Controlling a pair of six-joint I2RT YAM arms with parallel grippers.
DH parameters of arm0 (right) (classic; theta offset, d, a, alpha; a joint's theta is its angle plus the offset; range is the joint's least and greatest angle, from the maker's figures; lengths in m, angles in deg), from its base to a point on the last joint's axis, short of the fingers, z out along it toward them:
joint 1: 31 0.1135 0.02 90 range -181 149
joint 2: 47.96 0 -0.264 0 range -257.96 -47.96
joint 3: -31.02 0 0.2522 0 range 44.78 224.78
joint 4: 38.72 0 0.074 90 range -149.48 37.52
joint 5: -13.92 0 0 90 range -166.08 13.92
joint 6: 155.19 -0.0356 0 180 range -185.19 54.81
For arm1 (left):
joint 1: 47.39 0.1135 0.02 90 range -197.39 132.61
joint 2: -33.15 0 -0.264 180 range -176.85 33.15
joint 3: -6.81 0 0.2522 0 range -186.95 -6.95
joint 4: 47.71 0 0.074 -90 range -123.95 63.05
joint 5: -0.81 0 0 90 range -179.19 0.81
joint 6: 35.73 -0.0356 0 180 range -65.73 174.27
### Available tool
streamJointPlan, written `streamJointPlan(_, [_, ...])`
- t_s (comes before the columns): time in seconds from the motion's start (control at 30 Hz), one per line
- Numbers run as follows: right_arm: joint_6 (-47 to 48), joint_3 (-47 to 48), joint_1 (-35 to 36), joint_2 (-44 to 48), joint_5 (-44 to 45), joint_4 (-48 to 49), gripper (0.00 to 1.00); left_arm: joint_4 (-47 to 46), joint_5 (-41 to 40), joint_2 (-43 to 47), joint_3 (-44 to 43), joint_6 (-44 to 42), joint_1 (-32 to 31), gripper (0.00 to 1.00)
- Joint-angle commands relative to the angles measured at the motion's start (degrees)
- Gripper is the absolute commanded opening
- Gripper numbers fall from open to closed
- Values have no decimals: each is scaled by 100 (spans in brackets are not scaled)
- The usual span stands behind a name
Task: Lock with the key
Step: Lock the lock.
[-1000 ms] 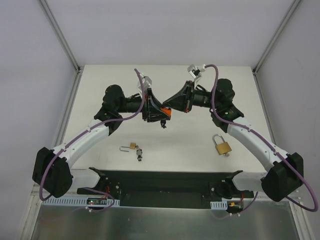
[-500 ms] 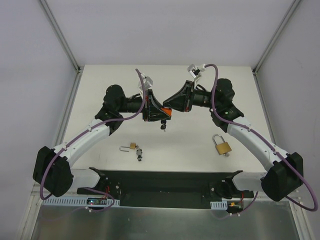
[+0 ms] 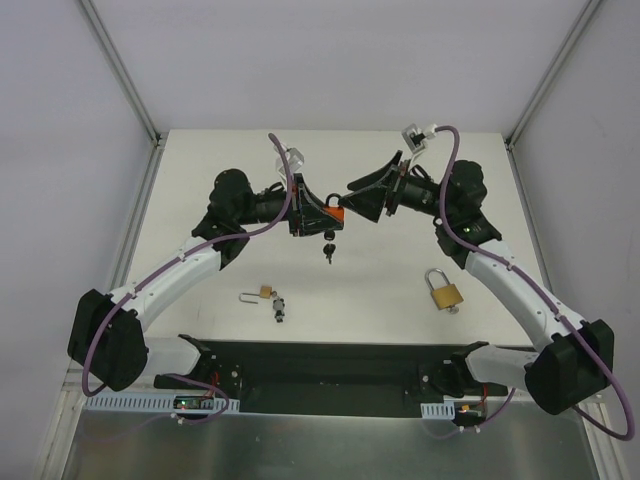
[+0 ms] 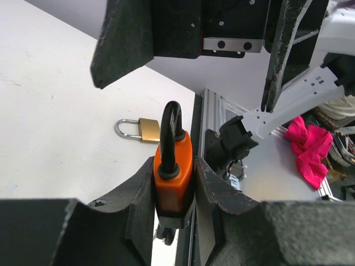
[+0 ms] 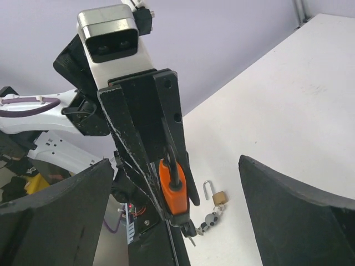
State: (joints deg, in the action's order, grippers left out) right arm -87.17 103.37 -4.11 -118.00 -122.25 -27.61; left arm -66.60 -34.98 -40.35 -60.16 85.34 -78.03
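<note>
The key on the padlock's bottom should stay free to turn, so the right gripper needs to grab the orange padlock by its black shackle (image 3: 333, 199) (image 5: 171, 157).
An orange padlock (image 3: 336, 212) with a black shackle is held above the table, my left gripper (image 3: 318, 216) shut on its body. In the left wrist view the padlock (image 4: 173, 177) sits squeezed between both pads, shackle pointing up, towards the camera. A black-headed key (image 3: 328, 250) hangs from the lock's underside, seen too in the right wrist view as the key (image 5: 188, 227) below the padlock (image 5: 173, 191). My right gripper (image 3: 358, 200) stands wide open just right of the lock, touching nothing; its fingers (image 5: 288, 205) frame the lock from a distance.
A small brass padlock (image 3: 262, 293) with its shackle swung open lies near the front with a key bunch (image 3: 279, 308). A bigger brass padlock (image 3: 445, 290) lies at the right front. The black base rail (image 3: 330, 365) runs along the near edge.
My right gripper has opened wide and drawn back to the right, away from the orange padlock. The key now hangs freely under the lock. The left gripper keeps its hold.
</note>
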Motion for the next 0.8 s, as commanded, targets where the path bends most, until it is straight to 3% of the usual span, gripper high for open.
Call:
streamJointPlan(0.0, [-52,-137,-140,298,179,300,97,-585,-560,221,12,276,145,0])
streamJointPlan(0.27, [-17,-357,-150,210,-76,282,97,-1121,-1238,599,644,847,663,0])
streamJointPlan(0.6, [-78,-287,26,-264,-401,414,99,-1569,-597,530,716,1182,901,0])
streamJointPlan(0.77, [-228,-102,26,-423,-261,510,98,-1736,176,353,593,1270,884,0])
